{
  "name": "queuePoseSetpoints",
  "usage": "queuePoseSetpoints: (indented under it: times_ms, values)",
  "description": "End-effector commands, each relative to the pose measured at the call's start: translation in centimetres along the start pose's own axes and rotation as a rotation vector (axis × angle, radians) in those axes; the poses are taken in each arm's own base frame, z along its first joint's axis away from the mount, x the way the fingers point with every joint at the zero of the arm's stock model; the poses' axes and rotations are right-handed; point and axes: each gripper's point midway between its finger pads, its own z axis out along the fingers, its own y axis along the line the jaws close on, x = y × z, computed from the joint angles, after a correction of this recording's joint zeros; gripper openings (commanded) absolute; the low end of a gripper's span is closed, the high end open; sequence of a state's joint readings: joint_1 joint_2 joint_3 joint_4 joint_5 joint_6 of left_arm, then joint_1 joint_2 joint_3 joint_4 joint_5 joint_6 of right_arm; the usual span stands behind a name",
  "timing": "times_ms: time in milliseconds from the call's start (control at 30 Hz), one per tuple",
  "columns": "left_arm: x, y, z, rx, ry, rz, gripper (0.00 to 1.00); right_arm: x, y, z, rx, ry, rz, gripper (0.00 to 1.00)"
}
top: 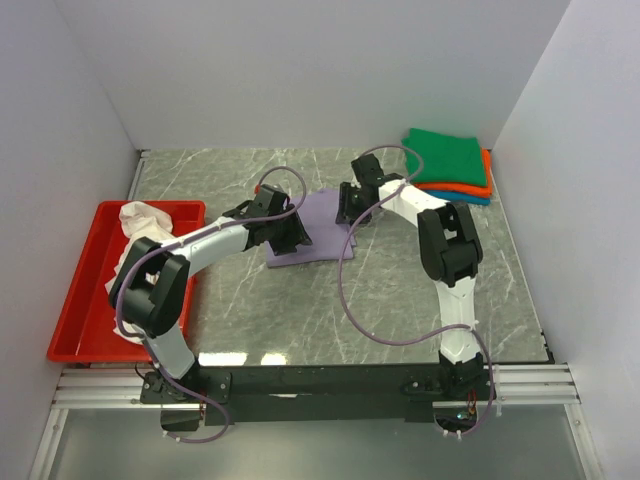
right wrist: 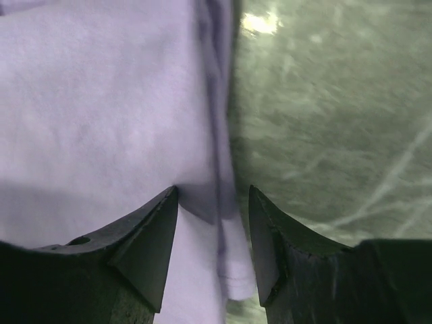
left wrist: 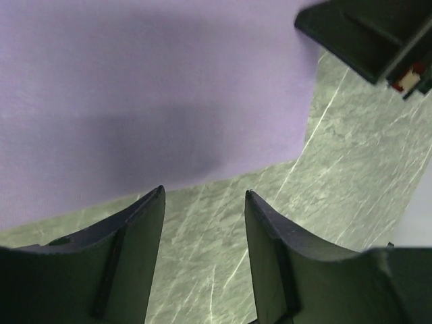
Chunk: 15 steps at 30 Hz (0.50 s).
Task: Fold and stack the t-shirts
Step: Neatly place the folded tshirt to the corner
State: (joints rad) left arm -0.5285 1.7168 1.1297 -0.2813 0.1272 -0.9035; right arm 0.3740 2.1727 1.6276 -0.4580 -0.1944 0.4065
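I will next use my right gripper to grab the lavender t-shirt by its folded edge facing the stack (right wrist: 217, 200), layers together, so it can be stacked still folded.
The lavender t-shirt (top: 320, 230) lies partly folded and flat on the table's middle. My left gripper (top: 290, 238) is open and empty at its near left edge; in the left wrist view its jaws (left wrist: 204, 196) stand over bare marble just off the cloth (left wrist: 148, 88). My right gripper (top: 355, 207) is open at the shirt's right edge; in the right wrist view its jaws (right wrist: 212, 192) straddle the shirt's folded edge (right wrist: 223, 236) without closing on it. The green (top: 445, 152), orange (top: 470, 186) and teal (top: 478, 198) shirts lie stacked at the back right. The white shirt (top: 143, 216) lies crumpled in the red tray.
The shallow red tray (top: 75, 300) stands at the table's left edge. White walls enclose the left, back and right. Purple cables loop from both arms over the table. The right gripper's body shows in the left wrist view (left wrist: 368, 37).
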Motion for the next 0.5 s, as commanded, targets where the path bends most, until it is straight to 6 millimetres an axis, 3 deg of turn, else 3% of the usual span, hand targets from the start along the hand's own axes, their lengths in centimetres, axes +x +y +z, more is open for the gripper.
queuePoseSetpoints:
  times_ms: [0, 167, 233, 267, 367, 400, 467]
  values:
    - [0.0, -1.6, -1.7, 0.063, -0.010, 0.029, 0.56, 0.2, 2.0, 1.3, 0.015, -0.003, -0.055, 0.53]
    - [0.2, -2.2, -3.4, 0.093, -0.013, 0.046, 0.55, 1.0, 3.5, 1.9, 0.020, 0.016, -0.054, 0.47]
    - [0.7, -2.4, -4.9, 0.115, -0.016, 0.068, 0.54, 1.0, 3.2, 1.8, 0.044, 0.012, -0.042, 0.34]
    - [1.1, -2.5, -5.4, 0.123, -0.012, 0.082, 0.54, 1.1, 2.9, 1.8, 0.060, 0.012, -0.037, 0.22]
    - [1.9, -1.4, -7.8, 0.117, -0.039, 0.123, 0.52, 0.7, 1.8, 1.3, 0.128, -0.006, -0.042, 0.00]
    - [1.7, -1.5, -9.2, 0.133, -0.069, 0.140, 0.52, 0.5, 1.4, 1.0, 0.150, -0.013, -0.045, 0.00]
    - [2.2, -0.5, -10.2, 0.117, -0.074, 0.163, 0.51, 0.0, 0.7, 0.6, 0.196, -0.033, -0.071, 0.00]
